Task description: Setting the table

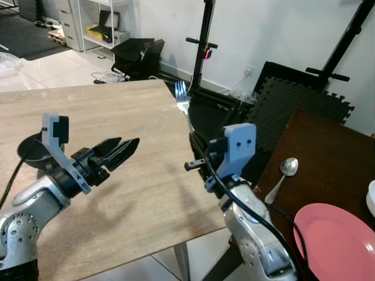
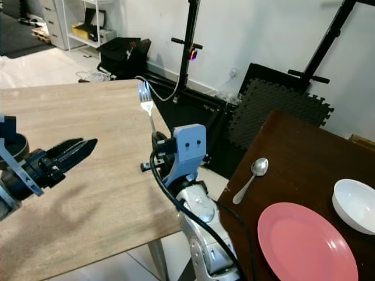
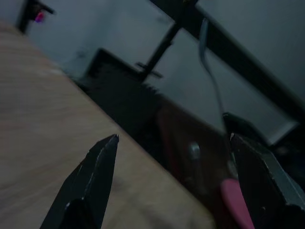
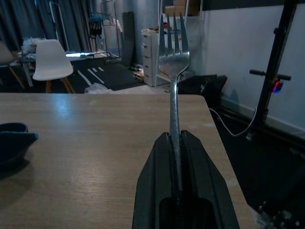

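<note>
My right gripper's fingers are covering the lower handle of the fork. My left gripper should grab the fork (image 1: 182, 97) next by the neck below its tines.
My right gripper (image 4: 174, 137) is shut on a silver fork (image 1: 182, 97), holding it upright with the tines up beside the right edge of the light wood table (image 1: 105, 111). My left gripper (image 1: 125, 147) hovers open over that table with nothing between its fingers (image 3: 95, 167). A dark bowl (image 1: 28, 153) sits on the light table behind the left wrist. To the right, a dark wood table (image 2: 293, 146) carries a pink plate (image 2: 304, 243), a spoon (image 2: 253, 173) and a white bowl (image 2: 354, 205).
A narrow gap of tiled floor (image 1: 193, 257) separates the two tables. Black foam mats (image 1: 293, 105), a black stand (image 1: 202, 41) with cables and a black bag (image 1: 137, 55) lie along the white wall. Shelving (image 1: 99, 26) stands at the far left.
</note>
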{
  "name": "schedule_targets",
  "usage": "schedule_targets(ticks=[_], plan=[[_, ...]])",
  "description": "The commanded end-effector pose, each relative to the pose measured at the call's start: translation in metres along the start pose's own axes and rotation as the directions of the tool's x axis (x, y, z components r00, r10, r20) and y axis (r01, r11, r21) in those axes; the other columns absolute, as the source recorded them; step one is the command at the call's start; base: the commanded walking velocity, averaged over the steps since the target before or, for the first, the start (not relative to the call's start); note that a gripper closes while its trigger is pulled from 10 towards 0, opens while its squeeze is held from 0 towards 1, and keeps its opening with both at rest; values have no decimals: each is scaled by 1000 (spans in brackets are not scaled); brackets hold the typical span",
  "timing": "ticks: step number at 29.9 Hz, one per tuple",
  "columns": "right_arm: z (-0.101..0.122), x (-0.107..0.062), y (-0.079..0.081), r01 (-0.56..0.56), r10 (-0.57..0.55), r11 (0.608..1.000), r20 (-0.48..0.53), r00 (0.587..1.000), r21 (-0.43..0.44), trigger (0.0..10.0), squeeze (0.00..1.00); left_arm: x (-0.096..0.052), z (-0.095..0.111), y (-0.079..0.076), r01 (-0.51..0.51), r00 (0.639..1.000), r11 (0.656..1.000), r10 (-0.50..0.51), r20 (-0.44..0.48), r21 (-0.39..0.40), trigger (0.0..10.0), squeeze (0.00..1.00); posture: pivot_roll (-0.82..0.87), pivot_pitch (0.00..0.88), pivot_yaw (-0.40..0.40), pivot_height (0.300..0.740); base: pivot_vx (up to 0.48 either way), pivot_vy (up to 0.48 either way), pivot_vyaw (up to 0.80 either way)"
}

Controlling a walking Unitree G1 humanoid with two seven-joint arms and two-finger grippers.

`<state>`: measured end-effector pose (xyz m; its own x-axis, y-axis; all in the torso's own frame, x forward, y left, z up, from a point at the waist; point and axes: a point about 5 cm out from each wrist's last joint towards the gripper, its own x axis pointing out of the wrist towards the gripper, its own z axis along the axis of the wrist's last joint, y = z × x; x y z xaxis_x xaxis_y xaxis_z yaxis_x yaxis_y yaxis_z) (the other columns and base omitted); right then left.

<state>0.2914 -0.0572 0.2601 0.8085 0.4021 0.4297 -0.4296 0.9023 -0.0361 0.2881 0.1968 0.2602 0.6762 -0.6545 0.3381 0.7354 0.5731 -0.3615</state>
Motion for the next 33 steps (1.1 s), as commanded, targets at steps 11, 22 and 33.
schedule_targets(ticks=[11, 22, 33], plan=[[5, -15, 36, -248, 248, 969, 17, 969, -8, 10000, 0, 17, -12, -11, 176, 983, 971, -182, -21, -165, 10000, 0, 95, 89, -20, 740, 0, 0, 0], [4, -19, 46, -299, 299, 954, 6, 954, -2, 10000, 0, 25, -7, -9, 180, 983, 968, -183, -2, -175, 0, 0, 95, 89, -17, 740, 0, 0, 0], [1, -22, 49, -326, 326, 945, -7, 945, 13, 10000, 0, 27, -7, -8, 173, 984, 970, -177, -10, -171, 0, 0, 96, 93, -18, 740, 0, 0, 0]])
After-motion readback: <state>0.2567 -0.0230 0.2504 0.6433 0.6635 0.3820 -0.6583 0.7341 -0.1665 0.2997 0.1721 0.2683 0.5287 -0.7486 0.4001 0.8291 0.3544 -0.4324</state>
